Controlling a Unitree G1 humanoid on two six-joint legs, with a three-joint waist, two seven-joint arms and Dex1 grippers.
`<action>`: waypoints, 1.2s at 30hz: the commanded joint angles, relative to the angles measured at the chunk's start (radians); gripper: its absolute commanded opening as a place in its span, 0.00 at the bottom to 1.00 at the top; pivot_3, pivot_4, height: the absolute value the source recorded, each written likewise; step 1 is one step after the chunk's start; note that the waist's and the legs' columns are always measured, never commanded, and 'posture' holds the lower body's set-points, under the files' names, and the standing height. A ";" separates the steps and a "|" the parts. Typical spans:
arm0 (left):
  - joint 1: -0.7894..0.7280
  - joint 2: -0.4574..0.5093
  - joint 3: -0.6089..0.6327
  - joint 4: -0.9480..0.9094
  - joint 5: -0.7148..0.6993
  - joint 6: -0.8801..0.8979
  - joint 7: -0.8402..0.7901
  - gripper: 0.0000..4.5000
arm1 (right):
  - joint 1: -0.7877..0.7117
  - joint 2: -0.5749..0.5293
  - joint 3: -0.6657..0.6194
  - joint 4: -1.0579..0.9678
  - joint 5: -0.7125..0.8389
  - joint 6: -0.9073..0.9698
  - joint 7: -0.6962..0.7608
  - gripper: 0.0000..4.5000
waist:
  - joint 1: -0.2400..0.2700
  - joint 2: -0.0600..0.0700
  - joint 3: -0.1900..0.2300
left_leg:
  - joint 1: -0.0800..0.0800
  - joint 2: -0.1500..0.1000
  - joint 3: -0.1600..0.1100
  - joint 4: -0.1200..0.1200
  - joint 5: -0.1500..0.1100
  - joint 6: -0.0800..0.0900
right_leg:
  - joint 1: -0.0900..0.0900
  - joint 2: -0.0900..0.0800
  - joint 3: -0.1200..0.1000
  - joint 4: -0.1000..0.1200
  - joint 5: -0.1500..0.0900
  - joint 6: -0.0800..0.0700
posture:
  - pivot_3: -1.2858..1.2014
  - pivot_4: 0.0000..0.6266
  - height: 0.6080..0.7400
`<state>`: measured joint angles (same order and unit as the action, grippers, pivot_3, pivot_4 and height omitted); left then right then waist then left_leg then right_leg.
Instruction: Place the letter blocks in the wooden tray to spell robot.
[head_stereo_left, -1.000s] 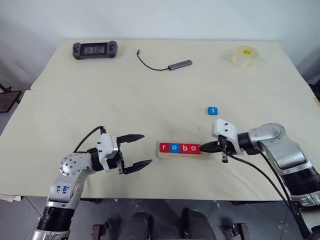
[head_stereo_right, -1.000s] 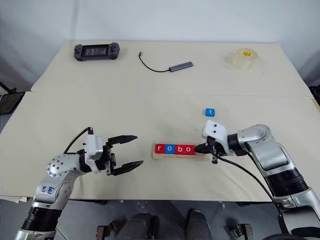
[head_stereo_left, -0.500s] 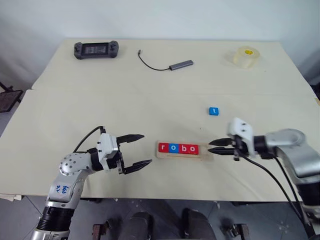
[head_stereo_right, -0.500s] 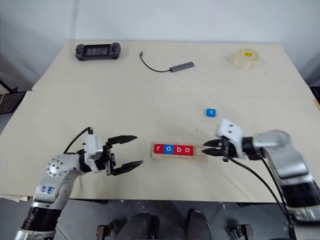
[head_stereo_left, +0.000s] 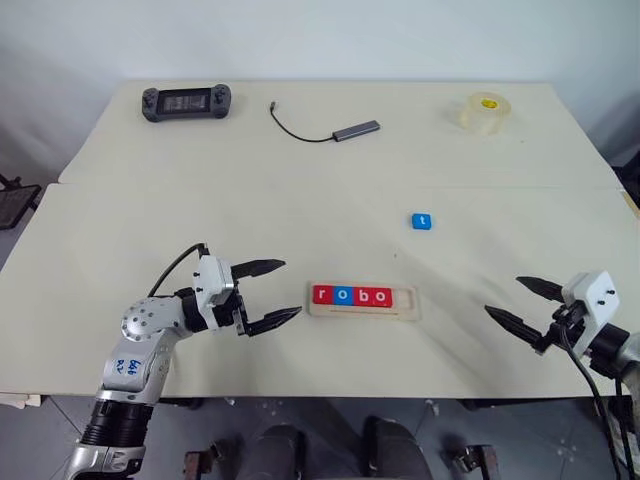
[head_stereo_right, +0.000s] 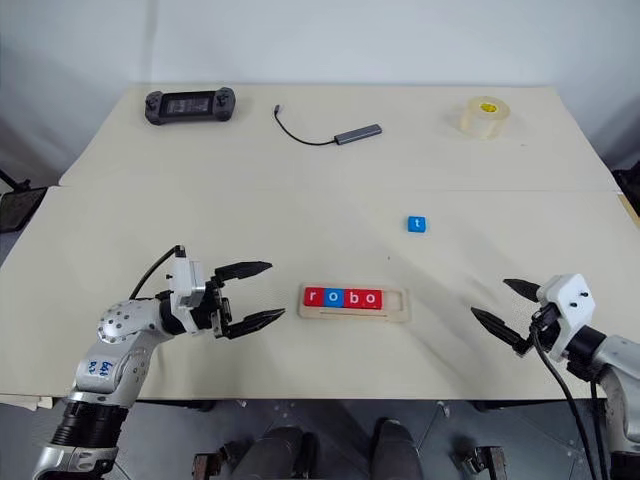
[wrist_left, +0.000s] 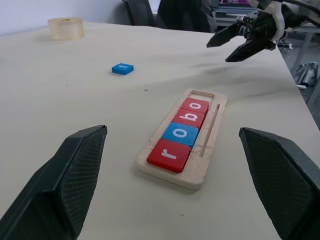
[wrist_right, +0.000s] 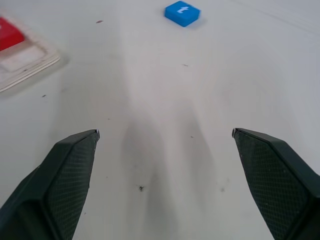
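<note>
My right gripper grabs the blue t block (head_stereo_left: 422, 221) by its side edges next, to finish spelling robot in the tray (head_stereo_left: 410, 304).
The wooden tray (head_stereo_left: 410, 304) lies near the table's front, holding several letter blocks that read r, o, b, o: red r (head_stereo_left: 322, 295), blue o (head_stereo_left: 343, 295), red b (head_stereo_left: 363, 296), red o (head_stereo_left: 382, 296). The tray's right end slot is bare. A blue t block (head_stereo_left: 422, 221) lies on the table beyond the tray's right end. My left gripper (head_stereo_left: 273, 292) stands open just left of the tray, holding nothing. My right gripper (head_stereo_left: 518, 303) is open and empty, well to the right of the tray.
At the table's back lie a black handheld game console (head_stereo_left: 187, 101), a grey USB hub with a black cable (head_stereo_left: 355, 130) and a roll of clear tape (head_stereo_left: 481, 112). A seam (head_stereo_left: 300, 183) runs across the table top.
My right gripper has let go at the tray's right end, opened wide and swung away to the right. The left gripper has stayed where it was.
</note>
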<state>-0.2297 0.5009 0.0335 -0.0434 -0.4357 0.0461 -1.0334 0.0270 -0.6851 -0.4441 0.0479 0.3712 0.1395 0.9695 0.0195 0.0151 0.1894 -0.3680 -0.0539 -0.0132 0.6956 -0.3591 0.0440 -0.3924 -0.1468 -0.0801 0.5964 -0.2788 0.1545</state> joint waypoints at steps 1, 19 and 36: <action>-0.003 0.011 0.021 -0.007 -0.012 -0.013 -0.008 1.00 | -0.043 0.004 0.005 -0.040 0.025 0.009 -0.045 1.00 | -0.001 0.000 0.000 | 0.000 0.000 0.000 0.000 0.000 0.000 | 0.000 0.000 0.001 0.000 0.000 0.000 | 0.52 0.24 1.00; 0.017 -0.009 0.013 -0.035 0.002 -0.031 0.024 1.00 | -0.776 0.205 0.350 0.327 -0.180 0.497 -0.553 1.00 | -0.021 0.001 0.000 | -0.003 -0.002 -0.003 -0.001 0.000 0.000 | -0.005 -0.001 -0.001 0.006 -0.002 -0.003 | 0.52 0.24 1.00; 0.048 -0.011 0.002 -0.086 0.000 -0.025 0.038 1.00 | -0.765 0.347 0.354 0.318 -0.217 0.478 -0.689 0.34 | -0.039 0.001 0.000 | -0.002 -0.001 -0.002 0.000 0.000 0.000 | -0.006 0.000 0.001 0.009 -0.002 -0.003 | 0.52 0.24 1.00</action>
<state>-0.1847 0.4898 0.0333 -0.1011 -0.4290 0.0307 -0.9968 -0.7541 -0.3345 -0.0897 0.3950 0.1589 0.6110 0.2815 -0.0199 0.0160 0.1889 -0.3700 -0.0554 -0.0152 0.6953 -0.3589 0.0437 -0.3981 -0.1473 -0.0790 0.6053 -0.2806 0.1512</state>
